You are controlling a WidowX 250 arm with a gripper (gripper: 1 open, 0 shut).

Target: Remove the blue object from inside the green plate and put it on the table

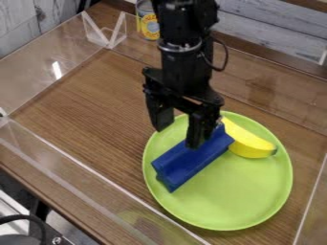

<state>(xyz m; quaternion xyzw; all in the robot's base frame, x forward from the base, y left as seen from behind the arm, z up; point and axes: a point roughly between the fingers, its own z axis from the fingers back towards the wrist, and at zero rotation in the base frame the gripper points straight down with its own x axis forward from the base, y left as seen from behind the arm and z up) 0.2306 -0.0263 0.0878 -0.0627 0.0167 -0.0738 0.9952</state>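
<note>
My gripper needs to grab the blue block (215,144) by its middle next, to move it from the green plate to the table.
A dark-blue block, the blue object (186,163), lies slantwise in the left half of the lime-green plate (243,196) on the wood-grain table (76,96). My gripper (182,124) points down over the block's upper end, open, its black fingers (201,129) standing wide apart with nothing between them. The right finger covers the block's top end; the left finger hangs over the plate's upper-left rim. I cannot tell whether any finger touches the block.
A yellow banana-shaped piece (250,143) lies in the plate just right of the block's upper end. Clear acrylic walls (38,158) border the table. A yellow-labelled container (149,23) and a clear stand (102,33) sit at the back.
</note>
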